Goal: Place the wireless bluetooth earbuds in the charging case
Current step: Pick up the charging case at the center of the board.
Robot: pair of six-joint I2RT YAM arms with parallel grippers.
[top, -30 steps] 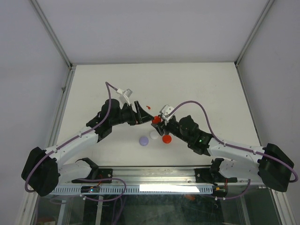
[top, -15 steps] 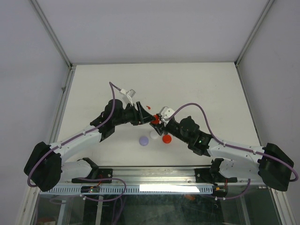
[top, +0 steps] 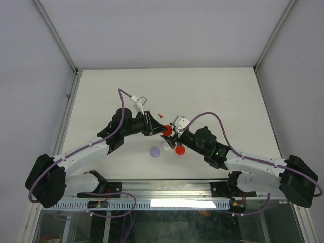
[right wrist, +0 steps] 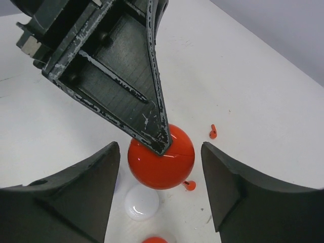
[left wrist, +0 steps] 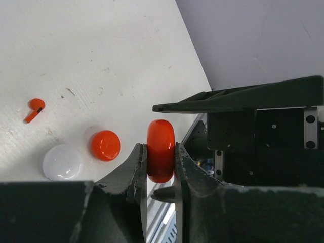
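My right gripper grabs the charging case by its base next, beyond the seam (top: 168,130) (right wrist: 161,170), since the lid stays free to open for inserting the earbuds.
A round red charging case (left wrist: 161,152) hangs edge-on above the table, lid closed with its seam showing, and my left gripper (left wrist: 161,169) is shut on its two flat faces. In the right wrist view the same case (right wrist: 167,164) sits between the spread fingers of my right gripper (right wrist: 161,167), which is open and apart from it. The left gripper's finger (right wrist: 147,101) crosses that view from above. Two tiny red earbuds (right wrist: 213,131) (right wrist: 190,185) lie on the table beyond the case. The left wrist view shows one earbud (left wrist: 34,109). From the top, both grippers meet at the case (top: 166,130).
Round pucks lie on the table below the grippers: a white one (top: 165,147), a red one (top: 179,150) and a purple one (top: 155,151). The white puck (right wrist: 142,201) lies just under the held case. The metal rail (top: 167,190) runs along the near table edge.
My left gripper moved right and shut on the red case that the right gripper was holding. The right gripper's fingers opened off the case.
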